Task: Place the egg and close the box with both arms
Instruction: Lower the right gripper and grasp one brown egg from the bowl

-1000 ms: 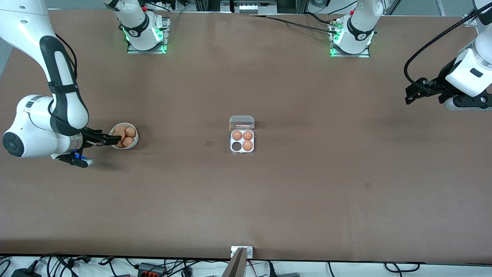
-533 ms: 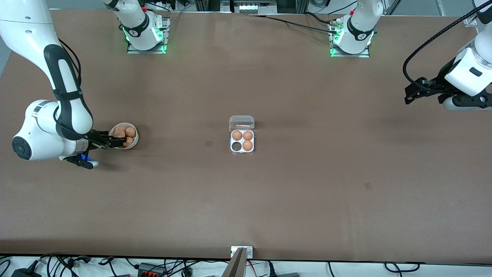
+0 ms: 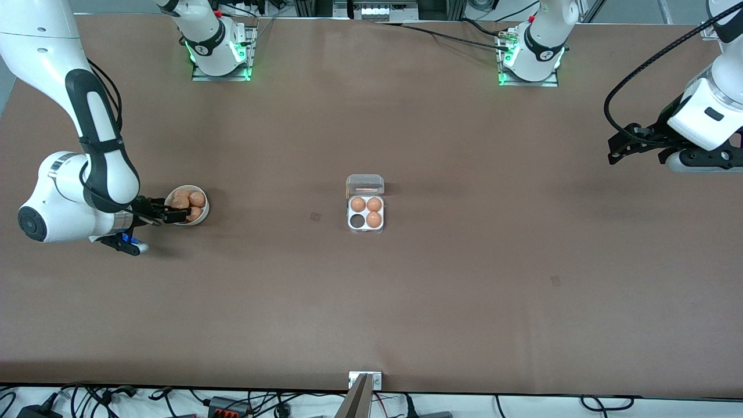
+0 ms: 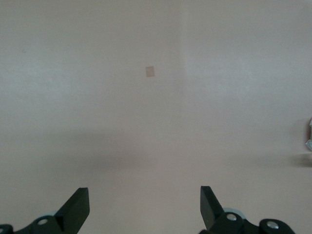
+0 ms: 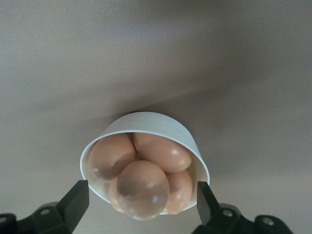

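Observation:
My right gripper needs to close on the top egg next, because its open fingers are lined up on either side of that egg.
The box (image 3: 365, 212) sits at the table's middle with its clear lid (image 3: 365, 184) open, on the side of the box away from the front camera. Three brown eggs (image 3: 374, 219) fill its cells, and one cell (image 3: 356, 220) is empty. A white bowl (image 3: 201, 213) of brown eggs (image 5: 142, 190) stands toward the right arm's end. My right gripper (image 3: 176, 213) is open at the bowl, its fingers on either side of the top egg; it also shows in the right wrist view (image 5: 141, 201). My left gripper (image 3: 619, 148) is open and empty over bare table at the left arm's end; the left wrist view (image 4: 145, 204) shows it too.
Two small tape marks lie on the brown table, one (image 3: 315, 216) between bowl and box, one (image 3: 555, 281) nearer the front camera toward the left arm's end. A metal bracket (image 3: 365, 380) sits at the table's front edge. The arm bases (image 3: 220, 52) stand along the back.
My right gripper has lowered toward the bowl. My left gripper has drifted slightly toward the box. The box and eggs have not moved.

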Available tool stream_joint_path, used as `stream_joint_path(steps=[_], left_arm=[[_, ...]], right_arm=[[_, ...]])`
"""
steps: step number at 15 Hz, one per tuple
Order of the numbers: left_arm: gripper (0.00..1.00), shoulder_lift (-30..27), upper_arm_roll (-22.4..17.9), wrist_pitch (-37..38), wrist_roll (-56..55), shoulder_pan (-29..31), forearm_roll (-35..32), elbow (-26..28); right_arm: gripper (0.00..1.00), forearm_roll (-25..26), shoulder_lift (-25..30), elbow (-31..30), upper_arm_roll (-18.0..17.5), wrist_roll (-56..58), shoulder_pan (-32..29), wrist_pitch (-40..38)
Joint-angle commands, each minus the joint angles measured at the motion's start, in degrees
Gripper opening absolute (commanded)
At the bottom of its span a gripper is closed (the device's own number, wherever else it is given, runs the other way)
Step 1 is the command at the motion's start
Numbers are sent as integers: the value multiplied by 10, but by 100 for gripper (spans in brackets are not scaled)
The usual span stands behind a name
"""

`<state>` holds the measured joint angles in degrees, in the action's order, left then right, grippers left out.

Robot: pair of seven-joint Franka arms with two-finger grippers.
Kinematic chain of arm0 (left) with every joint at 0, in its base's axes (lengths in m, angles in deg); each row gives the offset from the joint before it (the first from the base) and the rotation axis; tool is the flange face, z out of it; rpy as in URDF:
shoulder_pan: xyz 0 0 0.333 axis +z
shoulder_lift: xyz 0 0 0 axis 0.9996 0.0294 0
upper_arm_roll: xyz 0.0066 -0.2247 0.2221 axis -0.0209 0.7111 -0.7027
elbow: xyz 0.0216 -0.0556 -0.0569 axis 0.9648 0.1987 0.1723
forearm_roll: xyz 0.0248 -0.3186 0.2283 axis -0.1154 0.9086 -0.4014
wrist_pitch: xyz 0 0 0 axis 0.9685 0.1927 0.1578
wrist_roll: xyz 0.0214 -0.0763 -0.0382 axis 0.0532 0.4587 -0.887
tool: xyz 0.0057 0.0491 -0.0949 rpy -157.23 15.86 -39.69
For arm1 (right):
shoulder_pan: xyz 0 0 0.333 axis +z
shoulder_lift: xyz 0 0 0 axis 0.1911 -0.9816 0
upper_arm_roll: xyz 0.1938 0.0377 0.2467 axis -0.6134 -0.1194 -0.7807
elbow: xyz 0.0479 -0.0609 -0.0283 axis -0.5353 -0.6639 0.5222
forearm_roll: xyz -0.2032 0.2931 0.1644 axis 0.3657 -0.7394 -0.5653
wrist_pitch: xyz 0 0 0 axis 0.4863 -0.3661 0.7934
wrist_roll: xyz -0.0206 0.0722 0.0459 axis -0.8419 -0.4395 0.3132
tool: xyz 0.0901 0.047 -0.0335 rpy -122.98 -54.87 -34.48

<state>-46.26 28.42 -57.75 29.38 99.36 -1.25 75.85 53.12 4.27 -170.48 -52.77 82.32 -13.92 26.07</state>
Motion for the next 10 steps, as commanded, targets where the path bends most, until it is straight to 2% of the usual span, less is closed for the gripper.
stream_joint_path(steps=[1, 5, 10], left_arm=[[100, 7, 2, 1, -7, -4, -9, -15], [100, 7, 2, 1, -7, -4, -9, -15], [100, 7, 2, 1, -7, -4, -9, -15]], right_arm=[[90, -12, -5, 6, -5, -4, -7, -5], [72, -12, -6, 6, -5, 1, -9, -6], [34, -11, -3, 13, -5, 4, -9, -10]])
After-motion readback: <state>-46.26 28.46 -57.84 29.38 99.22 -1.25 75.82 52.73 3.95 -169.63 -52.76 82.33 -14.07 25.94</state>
